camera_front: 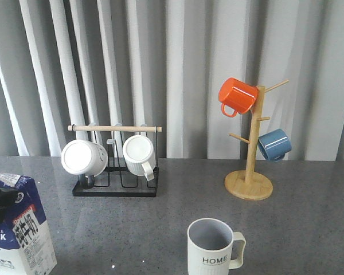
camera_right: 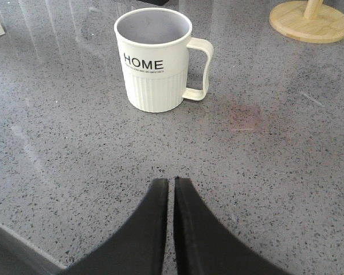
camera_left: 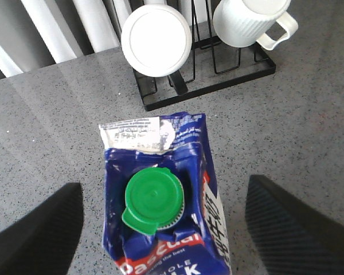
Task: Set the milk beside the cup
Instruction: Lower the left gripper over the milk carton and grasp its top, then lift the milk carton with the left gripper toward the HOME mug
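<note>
The carton's top is short of my left gripper's fingers. I need to lower my left gripper about 4 cm toward the carton before I close on it.
The milk, a dark-blue and white carton with a green cap, stands upright at the front left of the table. My left gripper is open above it, with one finger on each side and a clear gap to the carton. A dark part of that gripper shows beside the carton in the front view. The cup, a cream mug lettered "HOME", stands at the front centre, handle to the right. My right gripper is shut and empty, low over the table in front of the cup.
A black wire rack with two white ribbed mugs stands at the back left. A wooden mug tree at the back right holds an orange mug and a blue mug. A grey curtain hangs behind the table.
</note>
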Action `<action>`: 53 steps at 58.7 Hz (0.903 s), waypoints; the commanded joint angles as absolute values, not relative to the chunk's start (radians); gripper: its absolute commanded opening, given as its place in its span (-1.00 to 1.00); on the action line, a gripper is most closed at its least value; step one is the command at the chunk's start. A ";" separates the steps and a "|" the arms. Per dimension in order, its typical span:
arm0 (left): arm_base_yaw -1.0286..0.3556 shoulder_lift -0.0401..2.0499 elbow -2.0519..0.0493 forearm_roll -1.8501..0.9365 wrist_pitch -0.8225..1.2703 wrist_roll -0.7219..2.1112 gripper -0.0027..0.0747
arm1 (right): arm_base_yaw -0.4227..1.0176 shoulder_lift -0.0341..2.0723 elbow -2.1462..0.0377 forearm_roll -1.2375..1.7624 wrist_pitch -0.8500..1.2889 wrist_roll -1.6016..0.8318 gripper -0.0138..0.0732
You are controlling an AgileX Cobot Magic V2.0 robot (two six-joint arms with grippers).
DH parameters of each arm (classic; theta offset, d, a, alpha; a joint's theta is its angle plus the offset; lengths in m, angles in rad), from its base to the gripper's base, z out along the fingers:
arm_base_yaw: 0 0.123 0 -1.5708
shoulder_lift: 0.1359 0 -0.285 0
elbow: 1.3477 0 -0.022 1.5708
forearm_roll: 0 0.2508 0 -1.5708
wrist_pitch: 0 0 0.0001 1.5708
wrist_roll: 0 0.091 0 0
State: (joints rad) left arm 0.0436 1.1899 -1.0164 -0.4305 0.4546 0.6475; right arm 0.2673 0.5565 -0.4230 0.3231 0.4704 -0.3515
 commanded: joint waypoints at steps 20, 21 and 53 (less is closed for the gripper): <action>0.039 1.305 -1.060 -0.459 0.369 0.660 0.50 | 0.265 0.557 -0.452 0.326 0.414 -0.344 -0.63; 0.039 1.305 -1.060 -0.459 0.369 0.660 0.48 | 0.265 0.557 -0.452 0.326 0.414 -0.343 -0.63; 0.038 1.292 -1.074 -0.505 0.321 0.658 -0.95 | 0.265 0.557 -0.452 0.322 0.414 -0.317 -0.63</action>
State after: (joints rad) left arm 0.0436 1.3326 -1.0270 -0.4491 0.3815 0.6599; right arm 0.2673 0.5565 -0.4230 0.3198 0.4704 -0.3194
